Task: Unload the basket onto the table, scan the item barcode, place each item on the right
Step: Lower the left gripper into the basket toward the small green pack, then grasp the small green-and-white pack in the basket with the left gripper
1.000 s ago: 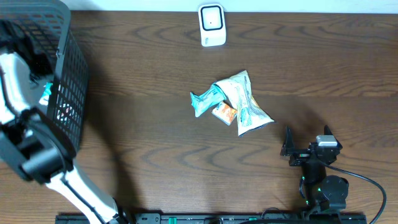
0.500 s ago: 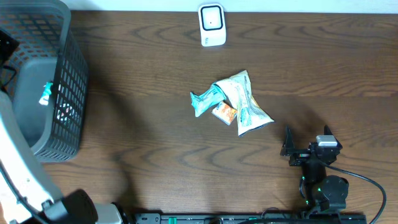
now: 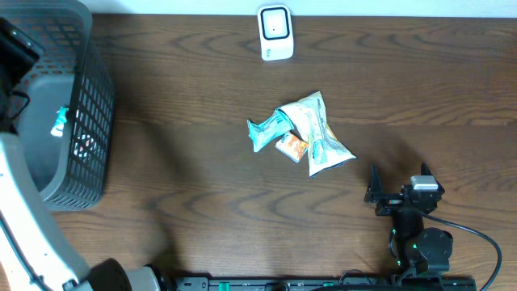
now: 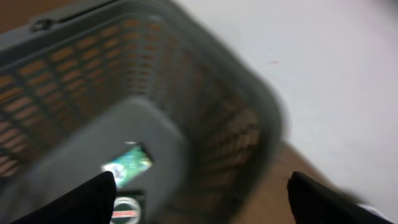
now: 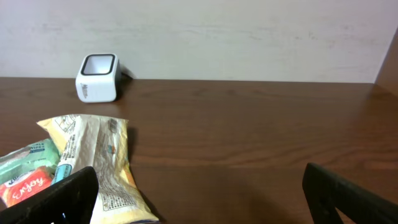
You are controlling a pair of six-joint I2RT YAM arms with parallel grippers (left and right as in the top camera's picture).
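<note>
I will next grip the green packet by its opposite side edges with my left gripper to unload it onto the table, leaving the packet's broad sides uncovered.
A pile of items lies mid-table: a pale yellow packet [image 3: 321,136], a teal packet [image 3: 264,129] and a small orange packet [image 3: 291,146]. The white scanner [image 3: 275,33] stands at the far edge. My right gripper [image 3: 398,181] rests open near the front right, empty, with the yellow packet [image 5: 102,162] beside its left finger and the scanner [image 5: 97,77] beyond. My left gripper [image 4: 202,202] hangs open and empty above the grey basket [image 4: 249,81], blurred. A green packet [image 4: 127,165] and a round item [image 4: 124,208] lie on the basket's floor.
The grey mesh basket [image 3: 97,77] fills the table's left end. My white left arm [image 3: 24,210] reaches up along the left edge to it. A black cable [image 3: 477,238] trails from the right arm's base at the front.
The left arm has risen from low inside the basket toward the left edge, and its jaws now stand apart. The right arm and the pile have not moved.
</note>
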